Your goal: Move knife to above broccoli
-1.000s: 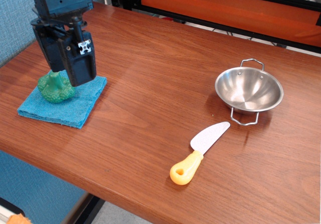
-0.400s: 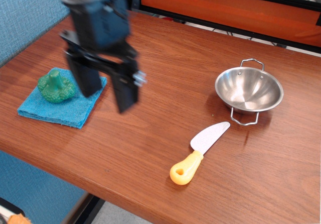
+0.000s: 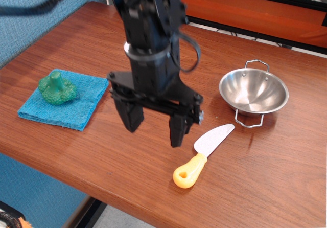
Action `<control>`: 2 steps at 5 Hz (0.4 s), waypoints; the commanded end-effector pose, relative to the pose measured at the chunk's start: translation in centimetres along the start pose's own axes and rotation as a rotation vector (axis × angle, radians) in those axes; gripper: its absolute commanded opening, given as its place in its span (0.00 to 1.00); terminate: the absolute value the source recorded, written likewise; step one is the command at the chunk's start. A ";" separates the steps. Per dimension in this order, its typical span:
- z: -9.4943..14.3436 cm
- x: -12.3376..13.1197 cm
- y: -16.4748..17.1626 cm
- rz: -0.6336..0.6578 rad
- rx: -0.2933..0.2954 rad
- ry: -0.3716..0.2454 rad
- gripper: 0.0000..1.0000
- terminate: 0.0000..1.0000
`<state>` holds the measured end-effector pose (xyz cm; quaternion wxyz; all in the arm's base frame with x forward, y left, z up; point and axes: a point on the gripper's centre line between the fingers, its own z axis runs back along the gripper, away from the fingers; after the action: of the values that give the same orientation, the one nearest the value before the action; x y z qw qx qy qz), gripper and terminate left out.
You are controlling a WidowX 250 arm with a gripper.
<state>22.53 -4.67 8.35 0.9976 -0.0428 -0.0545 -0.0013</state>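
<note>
My gripper is going to grab the knife by its yellow handle (image 3: 199, 161) beside the blade next, so it can move the knife to above the broccoli (image 3: 57, 88).
The knife (image 3: 202, 156) lies flat on the wooden table near the front edge, its yellow-orange handle toward the front left and its silver blade toward the back right. The green broccoli (image 3: 57, 88) sits on a blue folded cloth (image 3: 65, 98) at the left. My black gripper (image 3: 155, 129) is open and empty, fingers pointing down, just left of the knife and above the table. It is far to the right of the broccoli.
A small steel bowl (image 3: 254, 91) with wire handles stands at the right, just behind the knife's blade tip. The table's front edge (image 3: 127, 202) runs close below the knife handle. An orange and black frame crosses the back.
My gripper has moved from beside the broccoli rightward and forward across the table to just left of the knife. The knife, broccoli and bowl have not moved.
</note>
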 end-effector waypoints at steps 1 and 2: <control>-3.8 2.1 -2.7 -0.069 -0.008 -0.070 1.00 0.00; -5.5 2.5 -3.7 -0.102 0.010 -0.048 1.00 0.00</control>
<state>24.66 -8.71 2.44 0.9967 -0.0290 -0.0588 -0.0476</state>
